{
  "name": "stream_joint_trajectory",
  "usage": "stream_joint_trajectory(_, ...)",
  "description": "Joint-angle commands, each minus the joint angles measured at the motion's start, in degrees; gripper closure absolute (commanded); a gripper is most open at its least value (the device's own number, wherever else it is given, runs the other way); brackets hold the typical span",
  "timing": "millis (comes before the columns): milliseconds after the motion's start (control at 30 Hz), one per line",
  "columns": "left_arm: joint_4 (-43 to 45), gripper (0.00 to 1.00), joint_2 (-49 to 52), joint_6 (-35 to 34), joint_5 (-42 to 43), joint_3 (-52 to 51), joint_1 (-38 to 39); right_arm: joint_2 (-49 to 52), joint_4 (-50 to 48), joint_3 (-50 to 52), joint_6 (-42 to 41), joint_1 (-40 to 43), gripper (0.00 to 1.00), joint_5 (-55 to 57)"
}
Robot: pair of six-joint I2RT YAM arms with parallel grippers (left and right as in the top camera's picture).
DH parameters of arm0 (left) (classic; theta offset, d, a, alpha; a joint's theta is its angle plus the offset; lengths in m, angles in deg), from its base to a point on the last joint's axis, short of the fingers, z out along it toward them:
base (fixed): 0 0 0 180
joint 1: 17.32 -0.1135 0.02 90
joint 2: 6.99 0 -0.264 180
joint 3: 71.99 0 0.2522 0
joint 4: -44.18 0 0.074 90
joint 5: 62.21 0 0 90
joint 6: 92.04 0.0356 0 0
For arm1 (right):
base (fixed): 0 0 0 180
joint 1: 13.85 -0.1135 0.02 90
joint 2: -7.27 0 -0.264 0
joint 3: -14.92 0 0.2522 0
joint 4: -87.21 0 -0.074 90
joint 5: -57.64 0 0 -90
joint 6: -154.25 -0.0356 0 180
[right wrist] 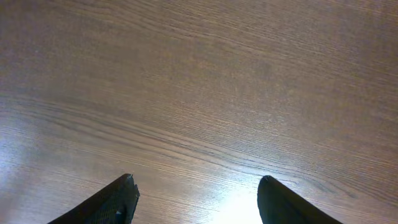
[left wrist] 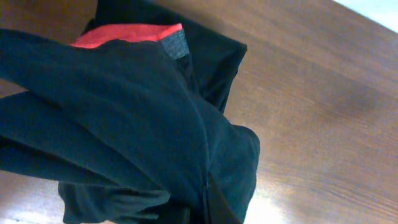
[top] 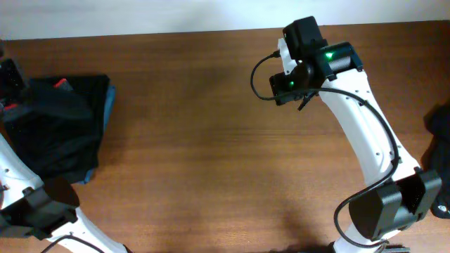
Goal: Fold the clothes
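Observation:
The garment (left wrist: 124, 118) hangs gathered above the heap and would fall bunched if I opened my left gripper now. My left gripper needs to keep holding it and move about 7 cm down and about 5 cm to the left first, then let go.
The clothes (top: 67, 130) lie in a black heap at the table's left end, with a blue edge (top: 107, 105) on the right side. The left wrist view shows a red-and-grey waistband (left wrist: 134, 36) at the top of the heap. A long black garment (left wrist: 124, 118) bunches up into my left gripper (left wrist: 208, 211), which is shut on its fabric; cloth hides most of the fingers. My right gripper (right wrist: 196, 183) hangs open over bare wood at the back right, with nothing between its fingers (right wrist: 118, 199).
More black cloth (top: 439, 126) shows at the table's right edge, beside the right arm's base (top: 394, 207). The wooden table (top: 204, 140) stretches between the two arms. A pale wall runs along the back edge.

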Motion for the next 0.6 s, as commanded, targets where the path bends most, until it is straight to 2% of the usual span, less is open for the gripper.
stream_joint_trajectory(0, 2.7, 0.99, -0.9, 1.2, 3.6, 0.8, -0.1, -0.4, 0.2, -0.5, 0.3, 0.4, 0.33, 0.5)
stream_joint_trajectory(267, 7.2, 1.0, -0.4, 1.2, 3.7, 0.7, 0.3, -0.4, 0.2, -0.5, 0.3, 0.4, 0.33, 0.5)
stream_joint_trajectory(567, 5.7, 1.0, 6.1, 1.2, 3.8, 0.7, 0.3, -0.4, 0.2, -0.5, 0.3, 0.4, 0.33, 0.5)
